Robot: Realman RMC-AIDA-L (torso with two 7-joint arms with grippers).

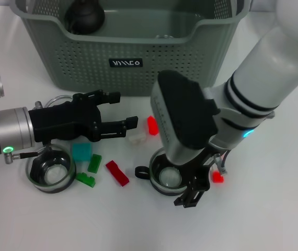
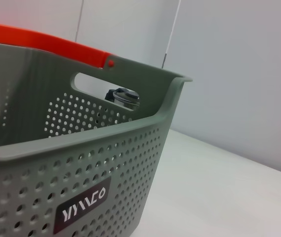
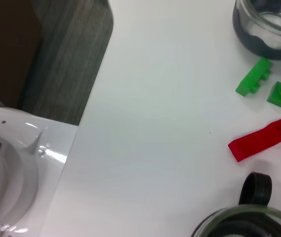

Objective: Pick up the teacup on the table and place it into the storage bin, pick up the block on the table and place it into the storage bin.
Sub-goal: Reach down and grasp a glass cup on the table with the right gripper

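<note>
My right gripper should close now, because its fingers reach down beside the teacup's rim (image 1: 158, 174) (image 3: 239, 211). It would hold the teacup.
The grey-green storage bin (image 1: 86, 68) stands at the back; the left wrist view shows its perforated wall (image 2: 130, 163) close up. One glass teacup (image 1: 167, 179) with a black handle (image 3: 256, 187) sits under my right gripper (image 1: 191, 194), which hangs at its rim. A second teacup (image 1: 49, 171) rests at the left, also seen in the right wrist view (image 3: 268, 24). Loose blocks lie between them: teal (image 1: 81, 152), green (image 1: 94, 162), red (image 1: 117, 173). My left gripper (image 1: 122, 111) is open and empty, hovering in front of the bin above the blocks.
A dark round object (image 1: 83, 15) lies inside the bin. More blocks lie about: red (image 1: 152, 125) and whitish (image 1: 136, 138) near the bin, red (image 1: 218, 177) by the right arm, and green (image 1: 85, 179). An orange bar (image 2: 47, 44) runs behind the bin's rim.
</note>
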